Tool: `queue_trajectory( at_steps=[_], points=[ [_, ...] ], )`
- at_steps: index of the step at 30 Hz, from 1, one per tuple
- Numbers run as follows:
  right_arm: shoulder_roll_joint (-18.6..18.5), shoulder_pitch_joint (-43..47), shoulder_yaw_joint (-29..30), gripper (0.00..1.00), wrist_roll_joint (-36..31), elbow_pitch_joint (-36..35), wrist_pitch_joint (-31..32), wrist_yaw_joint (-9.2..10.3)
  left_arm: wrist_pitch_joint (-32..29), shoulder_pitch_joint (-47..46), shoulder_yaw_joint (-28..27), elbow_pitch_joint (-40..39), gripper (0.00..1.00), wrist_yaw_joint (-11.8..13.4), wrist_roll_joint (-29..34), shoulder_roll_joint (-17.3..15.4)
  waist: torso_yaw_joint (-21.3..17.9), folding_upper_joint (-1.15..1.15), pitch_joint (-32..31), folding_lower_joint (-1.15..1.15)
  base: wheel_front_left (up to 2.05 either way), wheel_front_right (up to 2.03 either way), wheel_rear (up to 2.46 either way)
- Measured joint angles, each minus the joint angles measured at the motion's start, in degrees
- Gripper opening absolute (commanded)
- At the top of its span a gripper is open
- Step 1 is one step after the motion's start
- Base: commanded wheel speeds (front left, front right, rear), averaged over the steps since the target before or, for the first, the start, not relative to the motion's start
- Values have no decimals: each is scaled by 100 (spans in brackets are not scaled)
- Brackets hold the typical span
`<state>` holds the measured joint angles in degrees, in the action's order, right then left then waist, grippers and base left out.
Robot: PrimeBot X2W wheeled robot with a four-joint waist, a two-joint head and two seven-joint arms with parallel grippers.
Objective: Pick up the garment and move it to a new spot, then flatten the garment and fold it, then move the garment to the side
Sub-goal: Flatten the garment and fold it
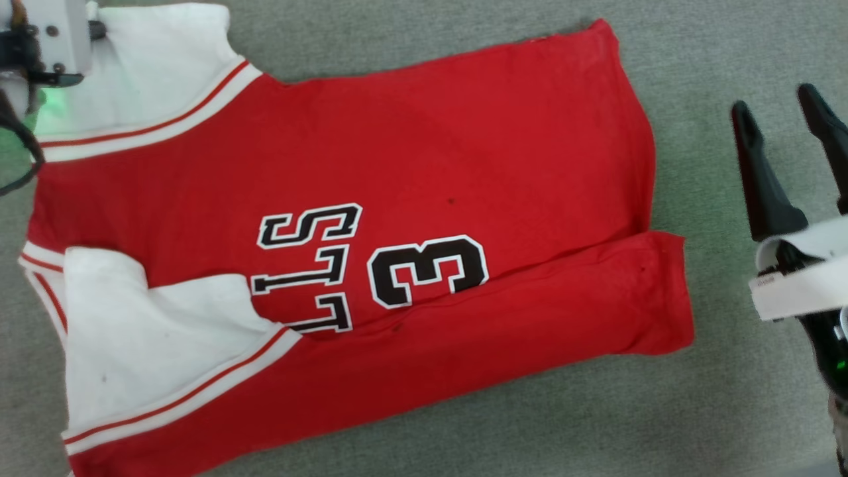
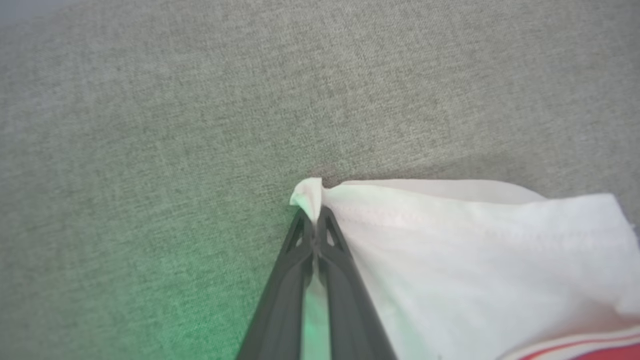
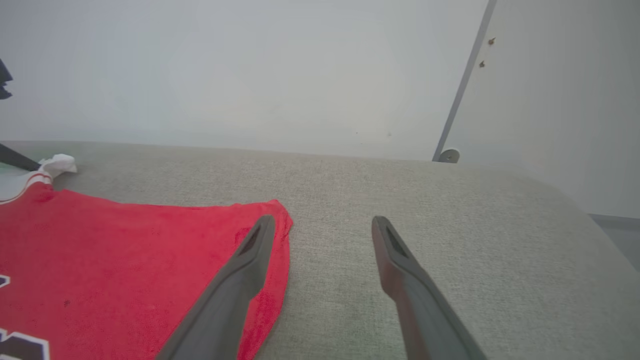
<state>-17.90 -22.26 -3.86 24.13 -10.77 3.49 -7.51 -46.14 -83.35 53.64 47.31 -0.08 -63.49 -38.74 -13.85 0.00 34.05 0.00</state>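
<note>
My right gripper pinches the shirt by its red hem corner [image 1: 601,33] next, where its edge curls up, since the shirt body [image 1: 453,151] lies flat on the grey surface.
The garment [image 1: 411,172], a bright red shirt with white sleeves and striped trim, lies spread on the grey surface, its near long edge folded over. My left gripper [image 2: 315,212] is shut on the corner of the far white sleeve [image 2: 450,235], a tuft of white cloth poking past its tips. In the head view the left wrist [image 1: 46,40] sits over that sleeve at the top left. My right gripper [image 1: 775,106] stands open to the right of the shirt's hem, apart from it. Its fingers [image 3: 235,280] hover beside the red hem corner [image 3: 272,212].
Grey fabric surface [image 1: 715,411] runs free to the right of and in front of the shirt. Behind it a pale wall [image 3: 250,75] rises, with a panel seam at the right. The surface's rounded edge drops off at the far right [image 3: 595,220].
</note>
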Motion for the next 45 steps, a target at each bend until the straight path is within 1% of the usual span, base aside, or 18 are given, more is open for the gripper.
queue_trajectory(
  at_steps=[4,8,9,12,15,21,24,25,26,27,30,33,36,39,45],
  points=[
    [5,-438,-13,100,43,49,793,0,118,1,-8,4,0,-20,-1,98,83,0,-4,0,0,0,0],
    [11,-1057,-105,100,140,360,1530,0,226,-13,-15,29,0,-86,-2,213,191,0,7,0,0,0,0],
    [48,-1224,-132,100,238,515,1730,0,234,-28,-14,37,0,-97,-2,247,221,0,14,0,0,0,0],
    [-34,-1640,-357,100,361,1039,2405,0,278,-85,-12,88,0,-144,-7,345,308,0,39,0,0,0,0],
    [-134,-2056,-569,100,449,1530,2913,0,309,-134,-9,147,0,-197,-7,441,390,0,65,0,0,0,0],
    [-149,-2749,-1011,100,925,2346,3635,0,424,-208,-11,279,0,-314,-16,571,504,0,113,0,0,0,0],
    [-245,-3053,-1272,100,1079,2669,3927,0,466,-227,-13,348,0,-353,-25,615,534,0,126,0,0,0,0],
    [-296,-3160,-1369,90,1118,2750,4027,0,483,-230,-13,370,0,-378,-27,628,542,0,128,0,0,0,0],
    [-331,-3237,-1449,11,1161,2820,4099,0,500,-233,-21,400,0,-394,-46,642,550,0,129,0,0,0,0],
    [-367,-3302,-1527,0,1207,2876,4147,0,533,-233,-24,428,0,-398,-55,658,559,0,128,0,0,0,0],
    [-492,-3455,-1708,0,1298,3022,4199,0,639,-230,-52,527,0,-437,-81,725,586,0,104,0,0,0,0],
    [-556,-3480,-1824,0,1369,3114,4081,-1,755,-208,-109,616,0,-464,-158,786,621,0,40,0,0,0,0],
    [-662,-3477,-1907,0,1422,3198,3885,-1,845,-154,-185,693,0,-512,-259,832,662,0,-66,1,0,0,0],
    [-797,-3441,-1931,0,1466,3240,3611,0,782,-85,-266,753,0,-523,-420,864,716,0,-211,0,0,0,0],
    [-1045,-3130,-1949,0,1552,3240,3174,-1,867,33,-436,588,0,-594,-627,803,855,0,-571,0,0,0,0]
  ],
)
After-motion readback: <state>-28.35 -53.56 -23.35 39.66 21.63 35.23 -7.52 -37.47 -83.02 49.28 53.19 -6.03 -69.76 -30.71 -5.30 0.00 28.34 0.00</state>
